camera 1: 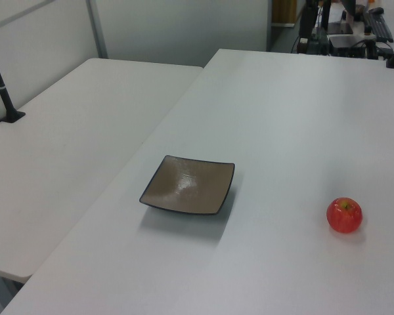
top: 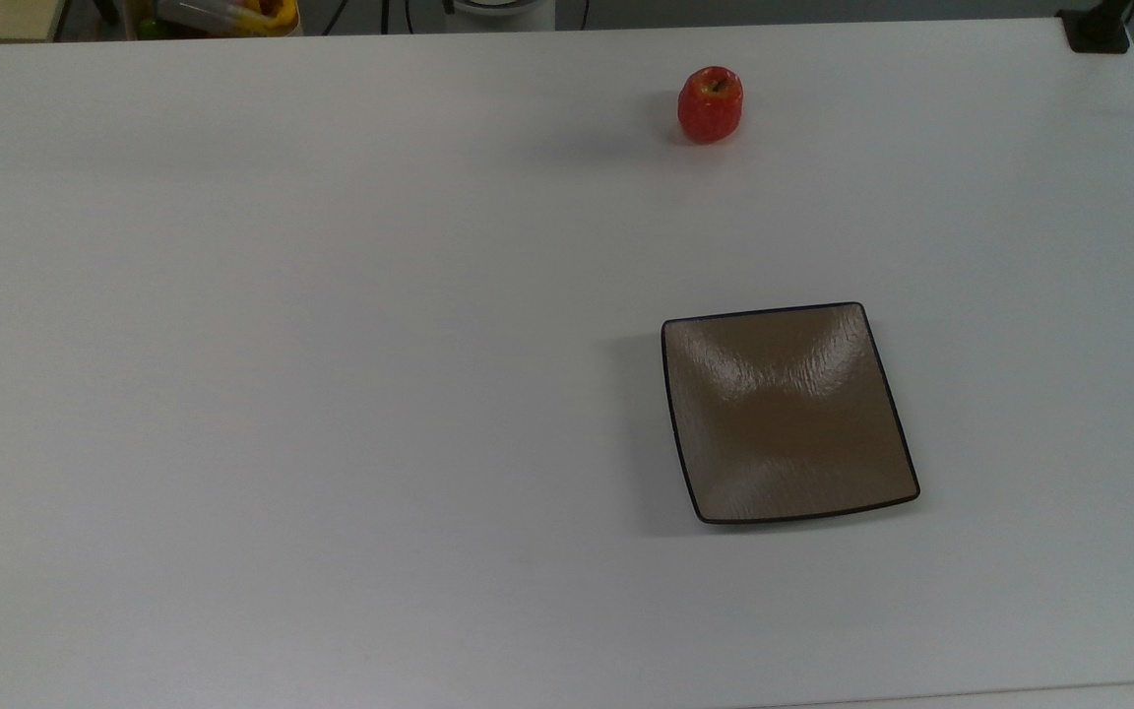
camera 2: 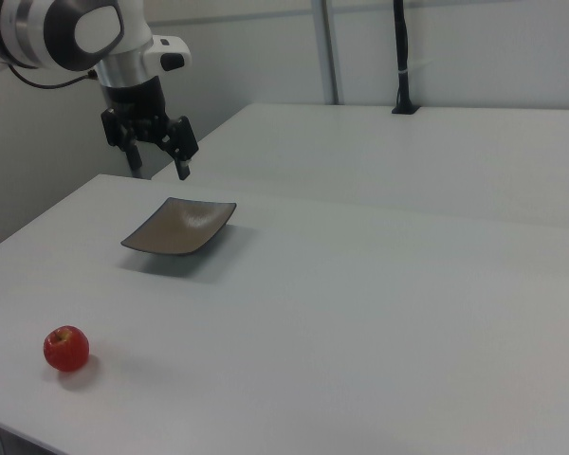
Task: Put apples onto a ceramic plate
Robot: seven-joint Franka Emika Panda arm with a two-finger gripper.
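Note:
The gripper will next grab the small red apple [camera 1: 344, 215] by the apple's round sides, so that it can set the apple on the square brown ceramic plate [camera 1: 188, 186].
A small glossy red apple [top: 711, 103] stands upright on the white table, near the top view's upper edge; it also shows as the apple [camera 1: 344, 215] in the left view and the apple [camera 2: 66, 348] in the right view. The square brown ceramic plate [top: 788, 414] lies bare, well apart from it, seen too as the plate [camera 1: 188, 184] and the plate [camera 2: 180, 227]. In the right view my gripper [camera 2: 158, 171] hangs open above the table beyond the plate's far left corner, holding nothing.
A second white table [camera 1: 59, 144] adjoins along the left view's left. A black post on a clamp base [camera 2: 403, 57] stands at the far table. Clutter [top: 222, 15] sits past the table's edge at the top view's upper left.

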